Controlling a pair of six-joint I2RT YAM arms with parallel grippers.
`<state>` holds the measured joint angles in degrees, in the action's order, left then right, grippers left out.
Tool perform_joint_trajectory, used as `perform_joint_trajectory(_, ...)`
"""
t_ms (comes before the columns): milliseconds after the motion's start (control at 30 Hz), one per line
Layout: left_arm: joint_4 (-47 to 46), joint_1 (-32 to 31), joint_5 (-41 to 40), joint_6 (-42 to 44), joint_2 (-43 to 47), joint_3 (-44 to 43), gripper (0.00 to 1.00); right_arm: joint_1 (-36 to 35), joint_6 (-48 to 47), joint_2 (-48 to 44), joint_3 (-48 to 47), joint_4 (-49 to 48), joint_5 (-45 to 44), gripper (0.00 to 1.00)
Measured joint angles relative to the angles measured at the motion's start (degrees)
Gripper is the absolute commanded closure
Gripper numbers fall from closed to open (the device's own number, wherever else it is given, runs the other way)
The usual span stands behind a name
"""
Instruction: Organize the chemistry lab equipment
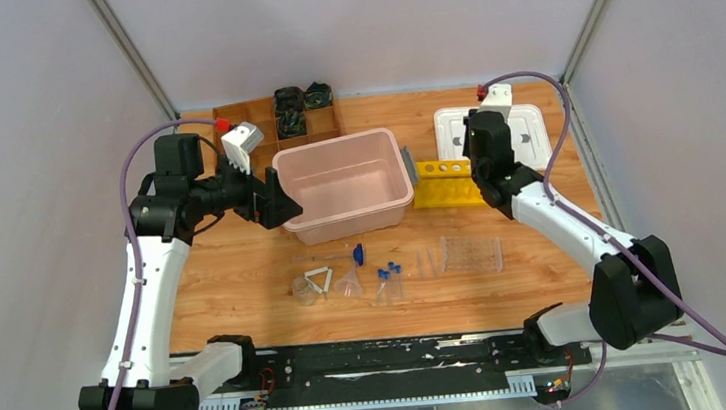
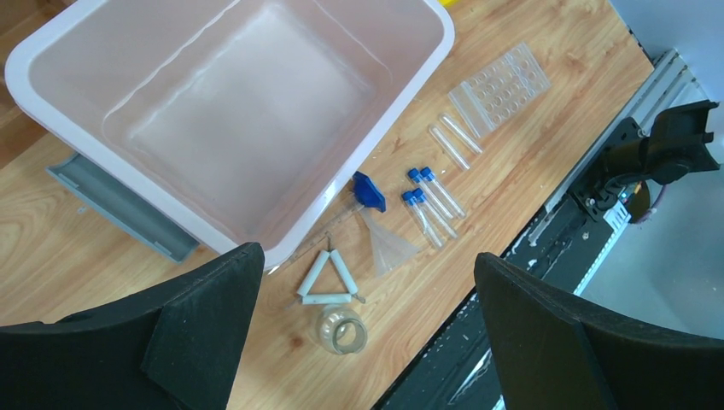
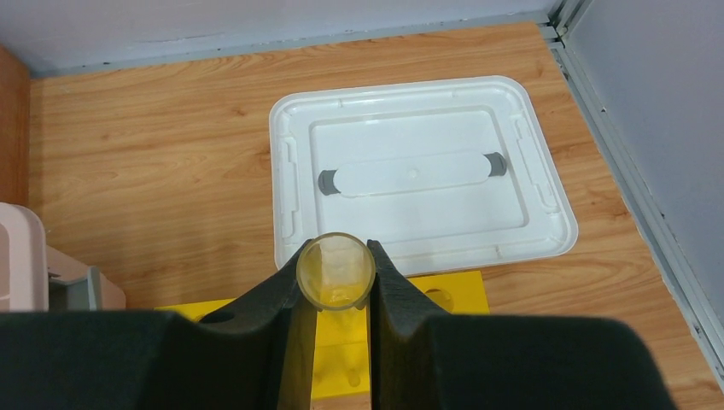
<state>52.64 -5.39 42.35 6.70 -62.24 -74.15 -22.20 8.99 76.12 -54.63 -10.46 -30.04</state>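
Note:
My right gripper needs to lower the clear tube before it opens. The tube is high above the yellow rack's row of holes and would come down short if I opened now.
My right gripper [image 3: 338, 254] is shut on a clear open tube [image 3: 336, 275], seen end-on, held over the yellow holed rack [image 3: 448, 301] [image 1: 446, 185]. My left gripper [image 2: 365, 254] [image 1: 273, 199] hangs open and empty beside the pink bin's left end, high above the table. On the wood below it lie a small beaker [image 2: 341, 330], a white wire triangle [image 2: 328, 278], a clear funnel [image 2: 389, 245], a blue-tipped rod [image 2: 369, 190], blue-capped tubes [image 2: 430, 196], uncapped tubes [image 2: 452, 142] and a clear holed tray [image 2: 504, 88].
The large pink bin [image 1: 345, 182] stands mid-table with a grey handle [image 2: 119, 203] on its side. Its white lid [image 3: 418, 171] lies at the back right behind the rack. A brown compartment box [image 1: 279, 121] with dark items sits at the back left. Walls close in on both sides.

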Motion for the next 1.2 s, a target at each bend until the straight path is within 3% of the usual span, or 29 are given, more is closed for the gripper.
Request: perform_joint_trajectory(1200, 0.17, 0.0, -1.79, 0.13, -1.33, 0.0, 0.0, 1.2, 4.66, 6.43, 7.17, -6.1, 0.31, 1.0)
